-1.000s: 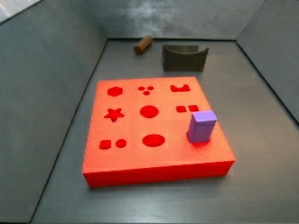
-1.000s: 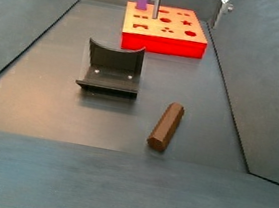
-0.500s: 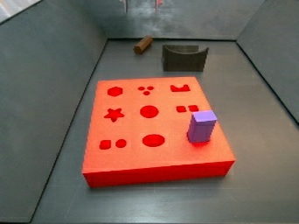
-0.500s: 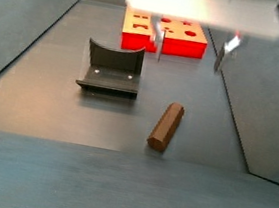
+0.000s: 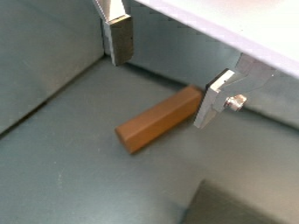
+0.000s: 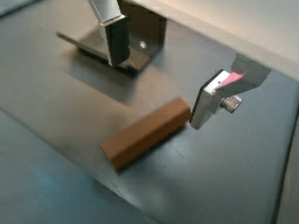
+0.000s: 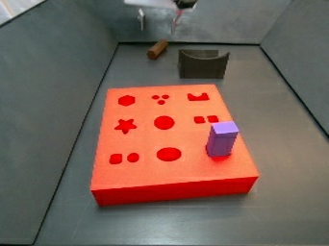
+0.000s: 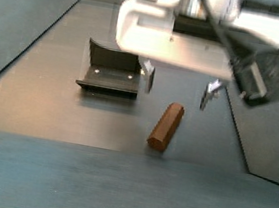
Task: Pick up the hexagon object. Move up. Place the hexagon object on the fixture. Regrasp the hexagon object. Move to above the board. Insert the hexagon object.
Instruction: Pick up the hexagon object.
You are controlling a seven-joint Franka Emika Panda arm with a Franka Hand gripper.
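Observation:
My gripper grabs the brown hexagon object by its end next. Then my gripper carries the hexagon object to the fixture for regrasping.
The hexagon object is a slim brown peg lying flat on the grey floor; it shows in both wrist views and in both side views. My gripper is open and empty above the peg, with the peg's far end close to one finger; it shows in a side view and at the far end in another. The fixture stands beside the peg. The red board lies at the other end of the floor.
A purple block stands upright on the board near its right edge. Grey sloping walls enclose the floor on all sides. The peg lies close to a wall.
The gripper has come almost straight down over the peg, its fingers open. The peg, fixture, board and purple block have not moved.

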